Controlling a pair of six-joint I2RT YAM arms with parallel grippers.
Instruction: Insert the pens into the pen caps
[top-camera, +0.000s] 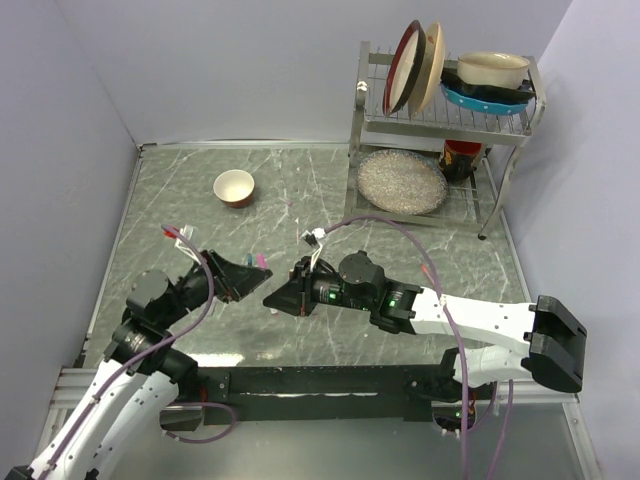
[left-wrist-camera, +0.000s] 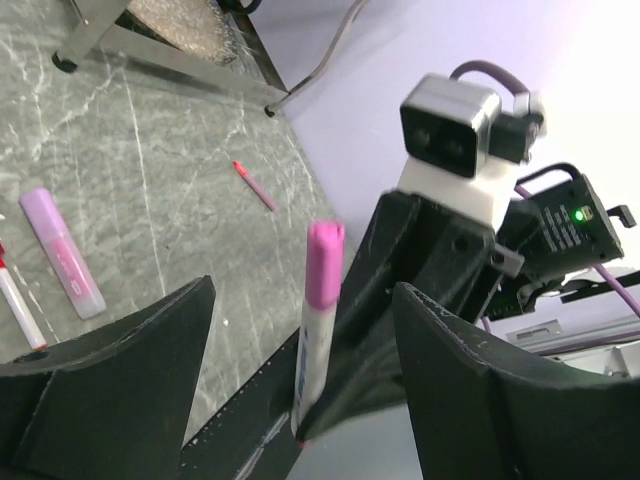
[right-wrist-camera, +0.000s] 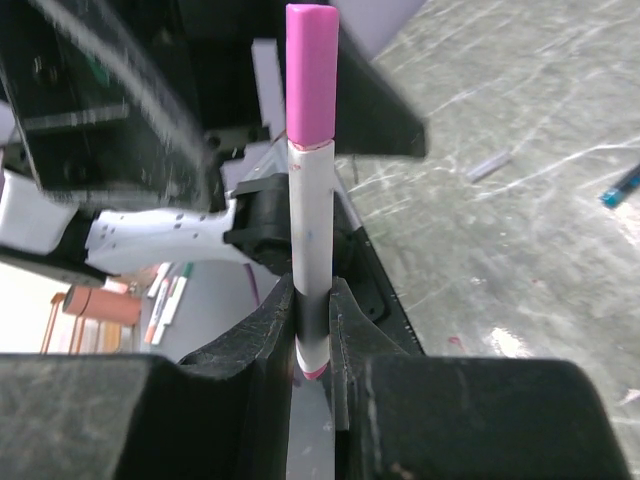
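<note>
I will grab the pink pen cap with my left gripper next, so that the pen can be pushed in all the way. The pen's white body is left to my right gripper.
A pen with a slim white barrel stands upright in my right gripper, which is shut on its lower end. A pink pen cap sits on the pen's top end. In the left wrist view the same pen and pink cap stand between the jaws of my left gripper, which is open and touches neither. From above, both grippers meet at mid-table, left and right. A thicker lilac-pink marker lies on the table.
Loose on the marble table lie a thin red pen, a red-tipped white pen and a teal pen. A small bowl stands at the back left. A dish rack with plates fills the back right.
</note>
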